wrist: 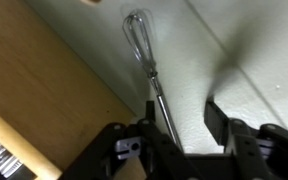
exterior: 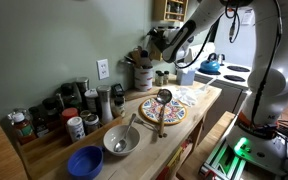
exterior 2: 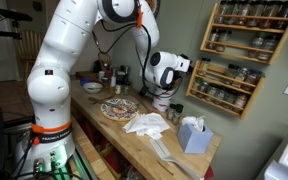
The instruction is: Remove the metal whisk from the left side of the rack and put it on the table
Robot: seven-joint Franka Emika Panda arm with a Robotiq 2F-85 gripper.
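The whisk (wrist: pixel 139 42) has its thin handle (wrist: pixel 168 119) between the open fingers, so closing now would catch the whisk: my gripper should close on the whisk.
The metal whisk (wrist: pixel 139 42) hangs against the pale wall beside the brown wooden side of the rack (wrist: pixel 44 70), wire head up and thin handle running down. My gripper (wrist: pixel 182 118) is open. The handle passes between the fingers, close to the left one; the fingers are not closed on it. In an exterior view the gripper (exterior 2: pixel 180 68) is raised at the left end of the wall rack (exterior 2: pixel 234 50), which holds rows of small jars. The gripper (exterior: pixel 162 40) and rack (exterior: pixel 170 10) also show in the second exterior view, above the pale wooden table (exterior: pixel 199 105). The whisk is too small to make out in both exterior views.
On the table stand a utensil crock (exterior: pixel 142 75), a patterned plate (exterior: pixel 162 112) with a ladle, a bowl with a spoon (exterior: pixel 121 140), a blue bowl (exterior: pixel 84 160) and several jars (exterior: pixel 54 110). A blue kettle (exterior: pixel 210 66) sits on the stove. A tissue box (exterior 2: pixel 194 133) and white cloth (exterior 2: pixel 147 123) lie below the rack.
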